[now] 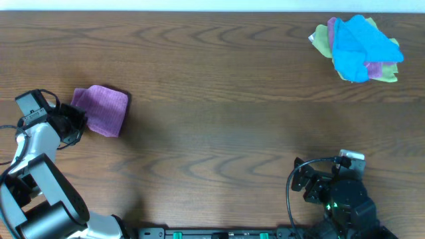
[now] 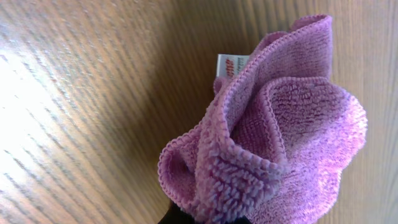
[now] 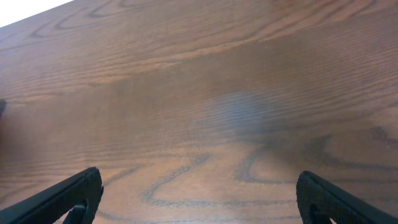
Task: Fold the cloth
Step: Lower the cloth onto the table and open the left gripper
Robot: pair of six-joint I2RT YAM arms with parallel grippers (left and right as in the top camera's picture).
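Observation:
I should let go of the purple cloth with my left gripper: most of the purple cloth point(image 1: 103, 108) lies on the flat, bare wood, and the cloth would stay there.
The purple cloth point(image 1: 103, 108) lies bunched on the table at the far left. My left gripper point(image 1: 74, 122) is at the cloth's left edge and is shut on it. In the left wrist view the cloth point(image 2: 280, 137) fills the right half, gathered in folds, with a small white label point(image 2: 230, 65) at its edge. The jaws point(image 2: 205, 218) are almost hidden under the cloth. My right gripper point(image 3: 199, 199) is open and empty above bare wood. It sits at the table's front right point(image 1: 302, 179).
A heap of cloths sits at the back right corner: a bright blue cloth point(image 1: 358, 46) on top of a yellow-green cloth point(image 1: 322, 40) and another purple one point(image 1: 375, 68). The wooden table point(image 1: 219, 133) stretches between the arms.

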